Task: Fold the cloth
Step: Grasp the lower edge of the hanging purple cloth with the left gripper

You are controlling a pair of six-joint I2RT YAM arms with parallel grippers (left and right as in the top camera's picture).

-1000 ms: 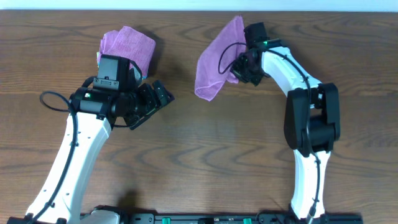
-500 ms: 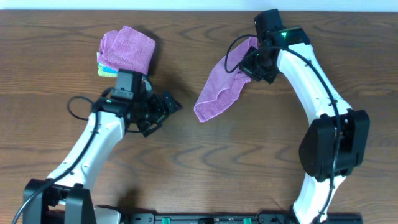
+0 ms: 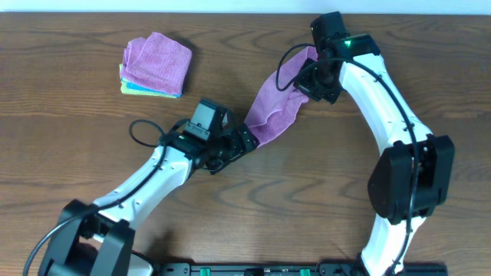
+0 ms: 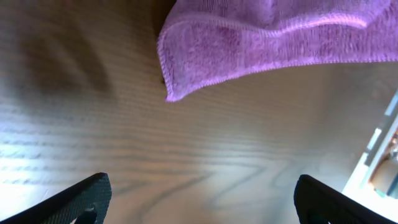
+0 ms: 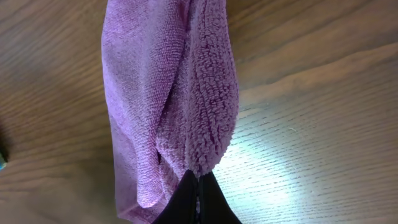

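Observation:
My left gripper is to pinch the purple cloth by its free lower corner (image 3: pixel 248 124) (image 4: pixel 173 95) next, so that the cloth can be spread flat.
A purple cloth (image 3: pixel 275 107) hangs in the air from my right gripper (image 3: pixel 313 80), which is shut on its upper edge; its lower end trails toward the table. The right wrist view shows the cloth (image 5: pixel 168 99) bunched in folds above the pinched fingertips (image 5: pixel 196 186). My left gripper (image 3: pixel 244 142) is open and empty, just below the cloth's lower corner. In the left wrist view that corner (image 4: pixel 186 68) hangs ahead of the spread fingers (image 4: pixel 199 199), not touching them.
A stack of folded cloths (image 3: pixel 156 65), purple on top with blue and yellow beneath, lies at the back left of the wooden table (image 3: pixel 253 207). Cables loop off both arms.
My left arm has swung right from beside the folded stack to just under the hanging cloth's lower corner. My right gripper moved the cloth slightly right and lifted it higher.

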